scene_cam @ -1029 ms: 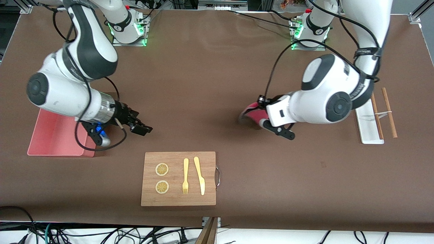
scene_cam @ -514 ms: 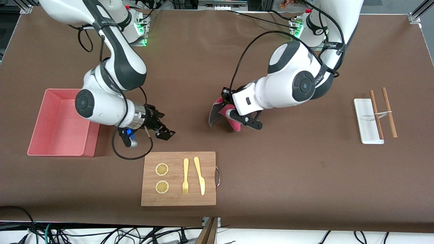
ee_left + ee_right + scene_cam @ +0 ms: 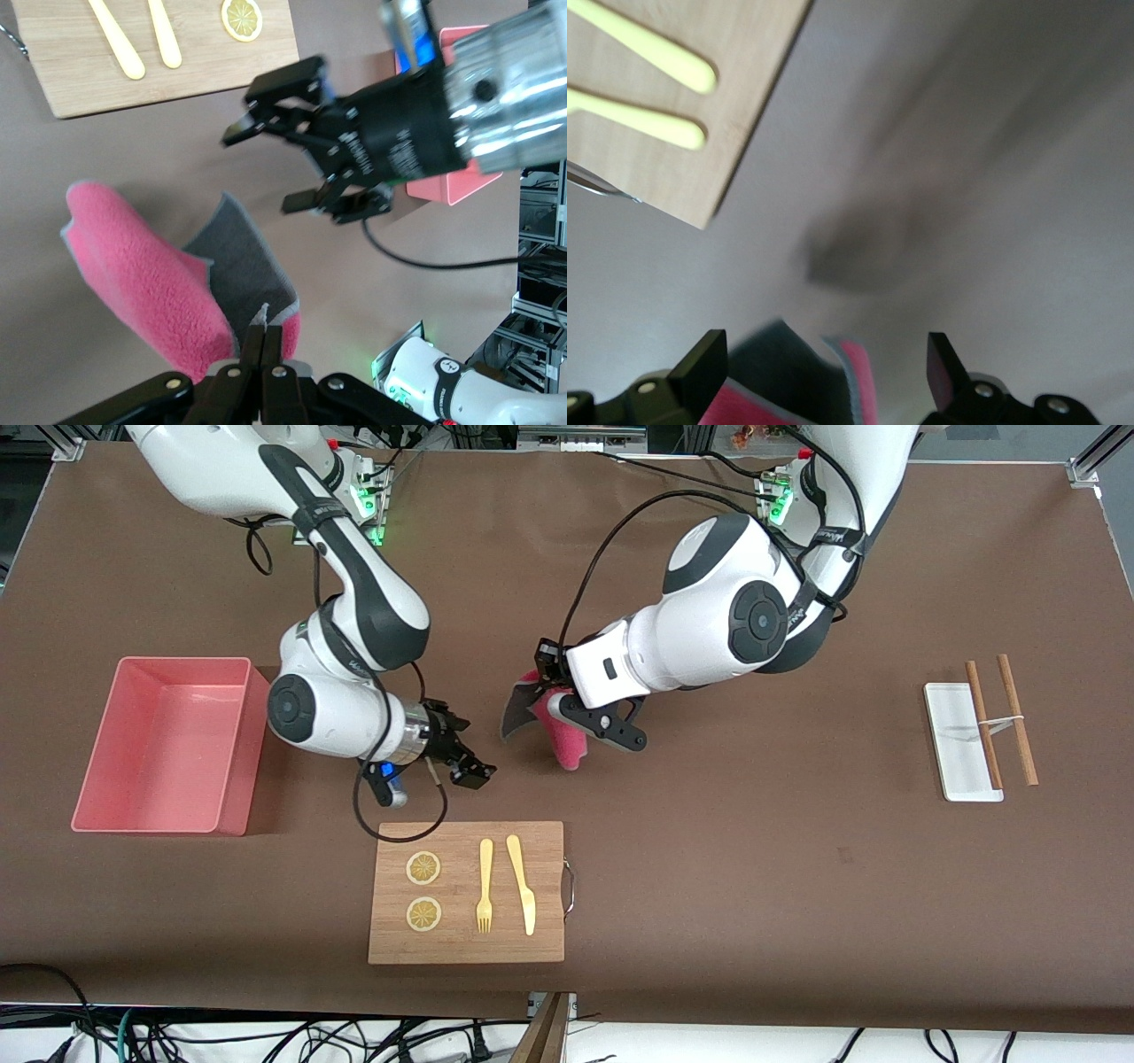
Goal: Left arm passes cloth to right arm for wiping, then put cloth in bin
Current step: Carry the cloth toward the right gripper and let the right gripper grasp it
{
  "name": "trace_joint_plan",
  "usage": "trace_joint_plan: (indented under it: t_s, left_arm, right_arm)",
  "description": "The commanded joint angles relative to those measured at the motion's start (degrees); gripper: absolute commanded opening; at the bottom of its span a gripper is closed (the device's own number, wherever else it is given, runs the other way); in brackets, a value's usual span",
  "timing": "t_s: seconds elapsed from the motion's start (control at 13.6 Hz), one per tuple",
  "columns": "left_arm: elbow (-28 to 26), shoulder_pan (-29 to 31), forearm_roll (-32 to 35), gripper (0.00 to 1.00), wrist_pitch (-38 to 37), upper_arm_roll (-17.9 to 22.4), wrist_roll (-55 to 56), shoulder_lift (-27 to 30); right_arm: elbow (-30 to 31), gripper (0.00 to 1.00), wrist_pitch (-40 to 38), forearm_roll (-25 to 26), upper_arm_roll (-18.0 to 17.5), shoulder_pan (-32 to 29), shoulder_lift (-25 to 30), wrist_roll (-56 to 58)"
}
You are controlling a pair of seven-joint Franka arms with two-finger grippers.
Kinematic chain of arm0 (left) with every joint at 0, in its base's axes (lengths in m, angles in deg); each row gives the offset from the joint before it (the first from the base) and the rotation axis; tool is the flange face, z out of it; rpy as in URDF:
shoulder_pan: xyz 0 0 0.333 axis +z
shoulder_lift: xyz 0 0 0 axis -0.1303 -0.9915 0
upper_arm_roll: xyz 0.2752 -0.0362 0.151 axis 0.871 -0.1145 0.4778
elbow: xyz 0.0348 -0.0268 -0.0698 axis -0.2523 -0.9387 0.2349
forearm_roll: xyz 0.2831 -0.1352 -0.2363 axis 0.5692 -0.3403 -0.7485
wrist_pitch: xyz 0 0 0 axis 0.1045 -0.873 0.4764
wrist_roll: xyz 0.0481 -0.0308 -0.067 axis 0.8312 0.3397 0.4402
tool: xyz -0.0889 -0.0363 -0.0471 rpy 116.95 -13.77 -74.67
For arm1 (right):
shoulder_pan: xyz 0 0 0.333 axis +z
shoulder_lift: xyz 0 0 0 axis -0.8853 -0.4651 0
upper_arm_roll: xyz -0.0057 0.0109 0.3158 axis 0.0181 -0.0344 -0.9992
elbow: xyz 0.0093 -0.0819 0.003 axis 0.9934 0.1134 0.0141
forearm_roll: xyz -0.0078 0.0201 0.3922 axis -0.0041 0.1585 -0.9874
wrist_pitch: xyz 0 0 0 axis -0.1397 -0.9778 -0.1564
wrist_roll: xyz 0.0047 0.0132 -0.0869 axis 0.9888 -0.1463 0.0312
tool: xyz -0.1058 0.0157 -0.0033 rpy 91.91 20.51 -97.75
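Note:
The robot's right hand will next grab the magenta cloth by its grey-trimmed edge (image 3: 852, 376), to wipe with it and then take it to the pink bin.
My left gripper (image 3: 567, 719) is shut on the magenta cloth (image 3: 567, 746), which hangs over the table's middle with a grey flap folded out. In the left wrist view my fingers (image 3: 264, 341) pinch the cloth's (image 3: 146, 279) edge. My right gripper (image 3: 474, 755) is open and empty just beside the cloth, toward the bin's end; it faces the cloth in the left wrist view (image 3: 266, 168). In the right wrist view the cloth (image 3: 855, 381) shows between my open right gripper's (image 3: 824, 359) fingers, not touching them. The pink bin (image 3: 237, 802) stands at the right arm's end.
A wooden cutting board (image 3: 549, 895) with two lemon slices, a yellow fork and a yellow knife lies nearer the front camera than both grippers. A white tray (image 3: 957, 717) and brown chopsticks (image 3: 1017, 717) lie at the left arm's end.
My left arm has carried the cloth toward the right arm's end of the table. My right arm has swung away from the bin toward the cloth, gripper still open.

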Motion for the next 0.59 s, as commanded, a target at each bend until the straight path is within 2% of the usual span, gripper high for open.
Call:
trace_joint_plan:
  t_s: [0.0,0.15,0.22,0.29,0.37,0.51]
  left_arm:
    - [2.3,-0.7,-2.1,0.00,0.1,0.7,0.8,-1.2]
    - [2.2,-0.8,-2.2,0.00,0.1,0.7,0.8,-1.3]
    - [2.2,-1.0,-2.2,0.00,0.1,0.7,0.8,-1.3]
    - [2.2,-1.0,-2.2,0.00,0.1,0.7,0.9,-1.2]
    - [2.2,-1.0,-2.2,0.00,0.1,0.7,1.0,-1.3]
    - [2.3,-1.0,-2.2,0.00,0.2,0.7,1.3,-1.3]
  right_arm:
    - [1.2,0.99,0.9,-0.7,-1.6,0.1,0.5,-3.1]
    - [2.4,0.98,0.4,-0.6,-2.7,0.2,0.8,-3.8]
    - [3.1,0.63,0.3,-0.6,-2.7,0.2,0.9,-3.6]
    - [3.1,0.14,-0.3,-0.6,-2.7,0.1,0.9,-2.9]
    - [3.1,0.00,-0.7,-0.7,-2.7,0.1,0.9,-2.9]
    - [3.0,0.00,-0.7,-0.6,-2.8,0.1,0.6,-3.0]
